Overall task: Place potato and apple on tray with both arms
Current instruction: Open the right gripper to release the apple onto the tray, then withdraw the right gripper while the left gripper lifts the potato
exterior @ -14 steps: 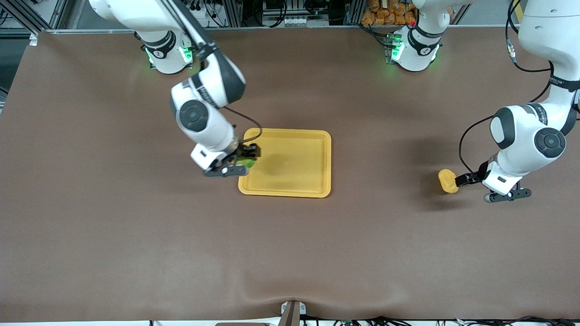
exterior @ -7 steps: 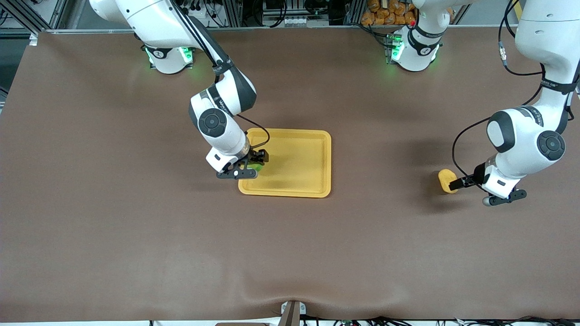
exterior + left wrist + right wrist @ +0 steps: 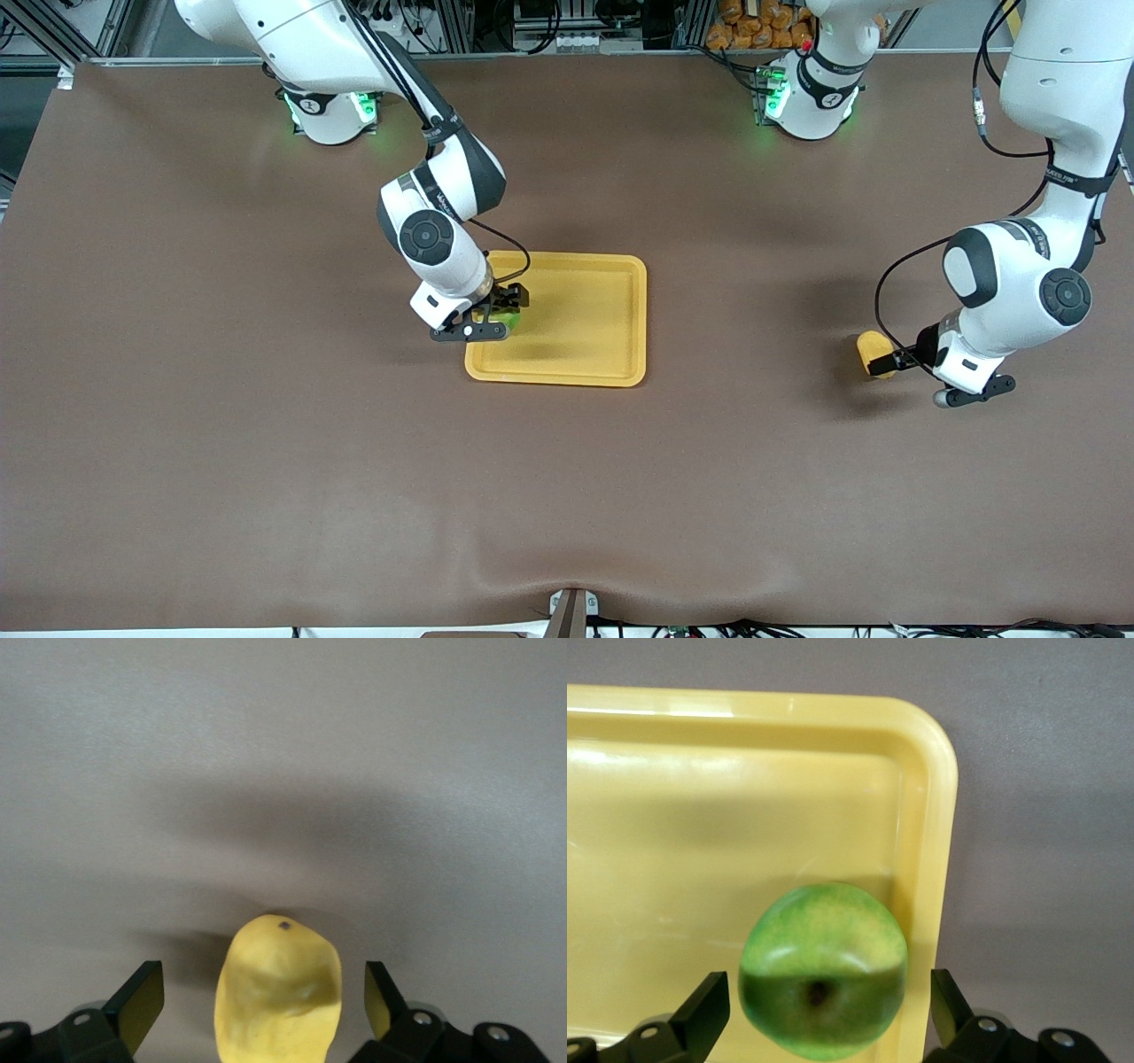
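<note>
The yellow fruit needs to go on the yellow tray [image 3: 585,310], so my left gripper should grab the fruit by its rounded middle [image 3: 873,353] next.
The green apple [image 3: 506,314] lies in the yellow tray [image 3: 585,310] by the rim at the right arm's end. My right gripper [image 3: 498,310] is low over it, open. In the right wrist view the apple [image 3: 824,970] sits between the fingers with a gap on each side, next to the tray's rim [image 3: 930,842]. The yellow fruit [image 3: 870,347] lies on the table toward the left arm's end. My left gripper [image 3: 886,361] is low at it, open. In the left wrist view the yellow fruit lies between the two fingers, which do not touch it.
The brown mat [image 3: 567,496] covers the whole table. The rest of the tray holds nothing. The arm bases [image 3: 802,89] stand along the edge farthest from the front camera.
My right gripper has moved with the apple from the tray's rim to over the inside and lower. My left gripper has moved closer around the yellow fruit.
</note>
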`<state>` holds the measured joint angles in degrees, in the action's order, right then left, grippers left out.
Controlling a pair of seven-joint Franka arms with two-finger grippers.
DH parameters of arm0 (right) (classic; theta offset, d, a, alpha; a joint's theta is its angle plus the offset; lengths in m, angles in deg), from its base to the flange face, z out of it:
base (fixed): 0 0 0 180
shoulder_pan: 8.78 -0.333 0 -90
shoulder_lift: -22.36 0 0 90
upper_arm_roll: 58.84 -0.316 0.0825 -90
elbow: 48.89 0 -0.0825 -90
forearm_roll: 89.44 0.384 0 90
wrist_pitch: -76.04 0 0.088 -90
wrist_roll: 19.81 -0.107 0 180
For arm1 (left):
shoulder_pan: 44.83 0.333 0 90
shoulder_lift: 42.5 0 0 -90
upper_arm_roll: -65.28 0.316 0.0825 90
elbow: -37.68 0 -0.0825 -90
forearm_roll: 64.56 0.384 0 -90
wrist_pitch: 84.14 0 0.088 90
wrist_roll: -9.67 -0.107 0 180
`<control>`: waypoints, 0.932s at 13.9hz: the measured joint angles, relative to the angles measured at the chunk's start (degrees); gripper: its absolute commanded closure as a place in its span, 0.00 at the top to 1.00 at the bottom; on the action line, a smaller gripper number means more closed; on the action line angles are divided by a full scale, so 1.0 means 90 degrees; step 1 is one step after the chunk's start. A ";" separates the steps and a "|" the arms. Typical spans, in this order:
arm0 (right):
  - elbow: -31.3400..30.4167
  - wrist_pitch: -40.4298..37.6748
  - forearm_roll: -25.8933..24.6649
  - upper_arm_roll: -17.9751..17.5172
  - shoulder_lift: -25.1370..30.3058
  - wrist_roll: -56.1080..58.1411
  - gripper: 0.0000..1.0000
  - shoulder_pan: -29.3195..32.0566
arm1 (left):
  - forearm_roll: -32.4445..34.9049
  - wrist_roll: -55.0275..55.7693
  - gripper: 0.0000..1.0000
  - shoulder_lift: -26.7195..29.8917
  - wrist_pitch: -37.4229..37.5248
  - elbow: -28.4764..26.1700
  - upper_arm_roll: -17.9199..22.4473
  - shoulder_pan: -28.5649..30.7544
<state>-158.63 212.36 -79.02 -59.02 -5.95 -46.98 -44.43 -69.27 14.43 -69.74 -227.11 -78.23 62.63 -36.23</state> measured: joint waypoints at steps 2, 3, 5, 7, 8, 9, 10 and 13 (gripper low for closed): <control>-0.0004 0.0002 0.0000 0.0008 -0.0003 0.0000 1.00 0.0001 | -0.0002 0.0009 0.77 -0.0038 0.0000 0.0000 -0.0035 -0.0007; -0.0002 0.0013 0.0000 0.0022 -0.0003 0.0000 1.00 0.0004 | -0.0004 0.0010 0.70 -0.0058 0.0000 0.0001 -0.0037 -0.0008; 0.0027 0.0043 0.0000 0.0068 0.0015 0.0000 1.00 0.0023 | -0.0004 0.0010 0.54 -0.0099 0.0000 0.0004 -0.0038 -0.0008; 0.0076 0.0045 0.0000 0.0124 0.0126 0.0000 1.00 0.0164 | -0.0005 0.0010 0.35 -0.0122 -0.0002 0.0008 -0.0040 -0.0008; 0.0101 -0.0033 0.0000 0.0142 0.0227 0.0027 1.00 0.0346 | -0.0005 0.0010 0.24 -0.0122 -0.0003 0.0018 -0.0046 -0.0008; 0.0139 -0.0254 -0.0003 0.0152 0.0371 0.0190 1.00 0.0613 | -0.0005 0.0010 0.14 -0.0124 -0.0003 0.0029 -0.0057 -0.0008; 0.0171 -0.0531 -0.0003 0.0162 0.0549 0.0494 1.00 0.0903 | -0.0005 0.0010 0.08 -0.0124 -0.0003 0.0034 -0.0068 -0.0009; 0.0208 -0.1624 0.0001 0.0177 0.1214 0.1642 1.00 0.1909 | -0.0005 0.0057 0.00 -0.0106 -0.0011 0.0098 -0.0103 -0.0009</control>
<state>-156.76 197.75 -79.02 -57.43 4.97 -32.20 -27.25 -69.32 14.94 -70.69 -227.21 -77.35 61.70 -36.31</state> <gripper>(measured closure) 0.000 0.463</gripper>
